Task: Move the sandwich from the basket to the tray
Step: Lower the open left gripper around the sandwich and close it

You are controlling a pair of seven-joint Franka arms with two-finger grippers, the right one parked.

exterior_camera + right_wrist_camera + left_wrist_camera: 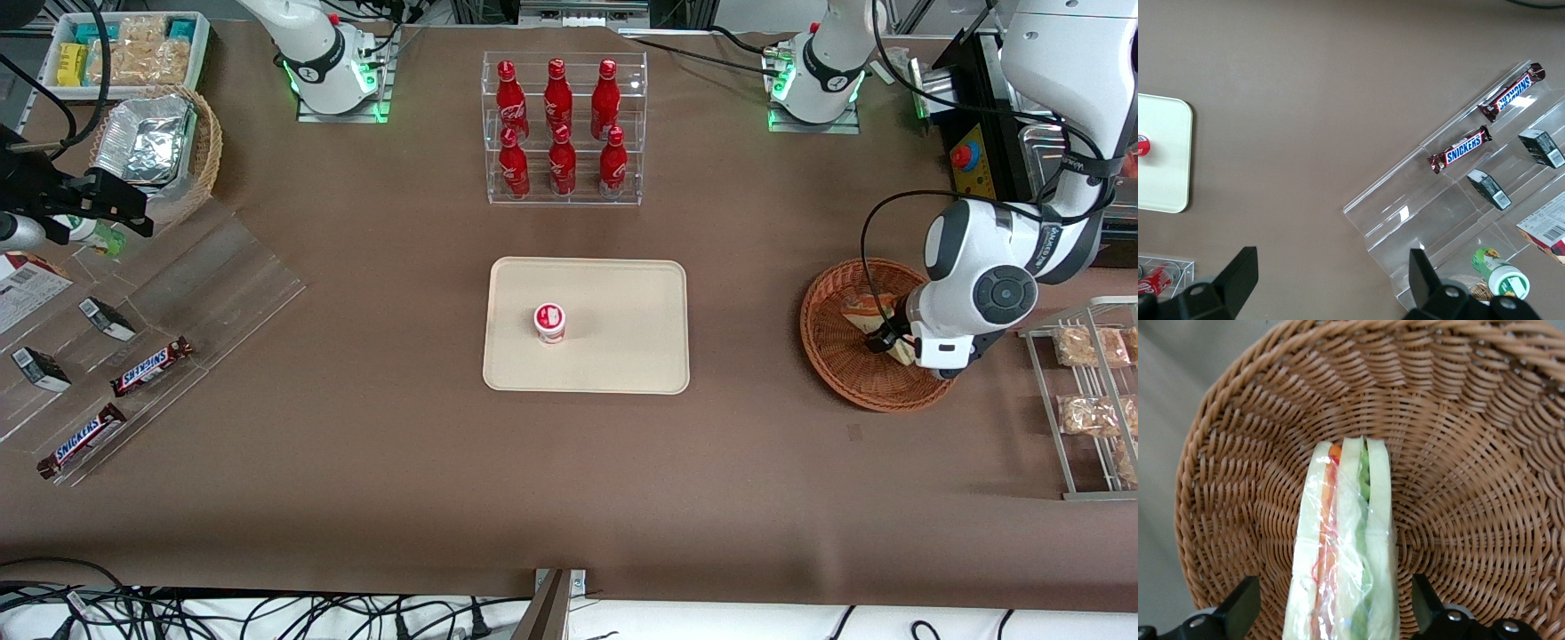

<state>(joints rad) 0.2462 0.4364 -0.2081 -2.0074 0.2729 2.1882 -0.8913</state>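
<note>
I should grab the sandwich [861,310] with my gripper next, by its two flat bread sides. Those sides are parallel, while the sandwich gets narrower toward its ends.
The sandwich [861,310], a plastic-wrapped wedge of pale bread with green and red filling, lies in the round reddish-brown wicker basket [831,360] toward the working arm's end of the table. My left gripper [889,342] is down inside the basket, over the sandwich. In the left wrist view the sandwich [1345,547] lies between the two black fingers [1241,603], with wicker [1471,453] showing on each side of it; the gripper [1335,610] is open. The cream-beige tray [622,356] lies at the table's middle and also shows in the right wrist view [1158,153].
A small red-and-white cup [549,322] stands on the tray. A clear rack of red bottles [563,129] stands farther from the camera than the tray. A metal rack with snack packs [1089,391] is beside the basket. A clear shelf with Snickers bars [151,366] lies toward the parked arm's end.
</note>
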